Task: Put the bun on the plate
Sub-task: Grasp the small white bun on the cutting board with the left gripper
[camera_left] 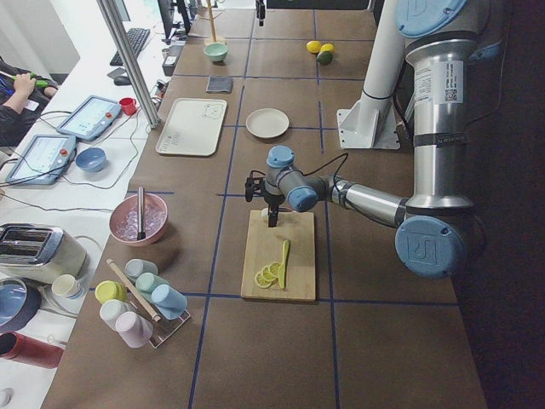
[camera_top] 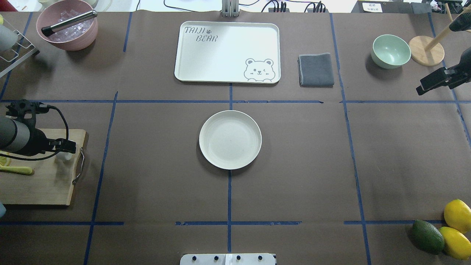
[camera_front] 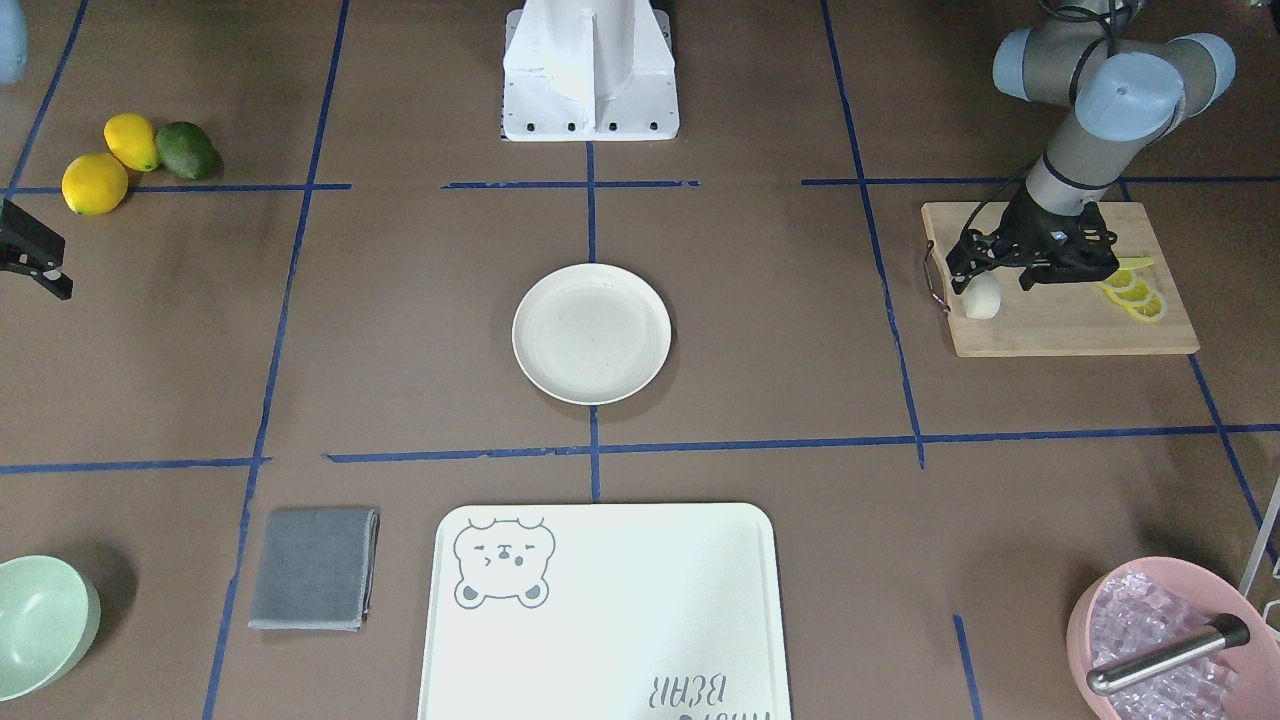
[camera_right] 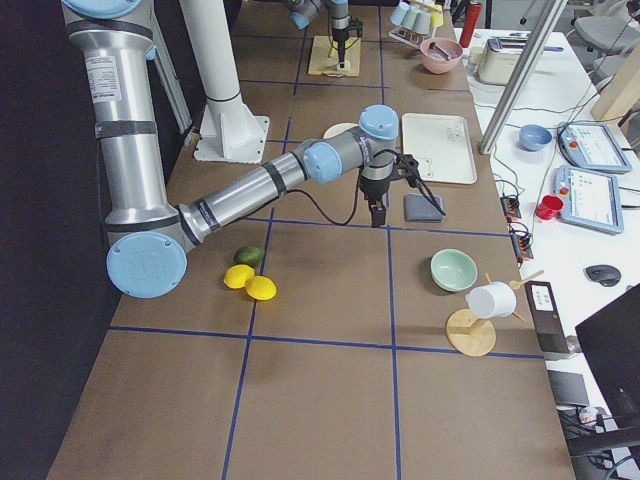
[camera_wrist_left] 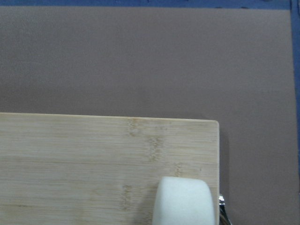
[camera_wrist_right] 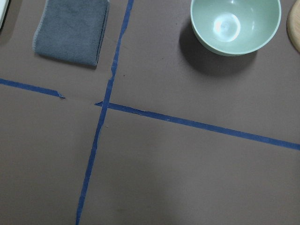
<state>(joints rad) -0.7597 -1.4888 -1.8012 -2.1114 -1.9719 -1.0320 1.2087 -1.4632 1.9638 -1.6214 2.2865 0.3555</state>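
The bun [camera_front: 982, 296] needs to go on the bare white plate [camera_front: 593, 334], so my left gripper should grip the bun by its sides next.
The bun [camera_front: 982, 296] is a small white lump at the corner of a wooden cutting board [camera_front: 1060, 325], and it shows at the bottom edge of the left wrist view [camera_wrist_left: 183, 202]. My left gripper [camera_front: 993, 281] hangs just above it, open, fingers on either side and not touching it. The plate [camera_front: 592, 335] lies bare at the table's centre [camera_top: 230, 140], well away from the bun. My right gripper [camera_top: 423, 87] hovers at the table's far side near the mint bowl; it is open.
Lemon slices [camera_front: 1135, 297] lie on the board behind the left gripper. A bear tray [camera_front: 605, 620], grey cloth [camera_front: 315, 568], mint bowl [camera_front: 35, 625], pink ice bowl [camera_front: 1165, 640], two lemons and an avocado [camera_front: 186, 147] ring the plate.
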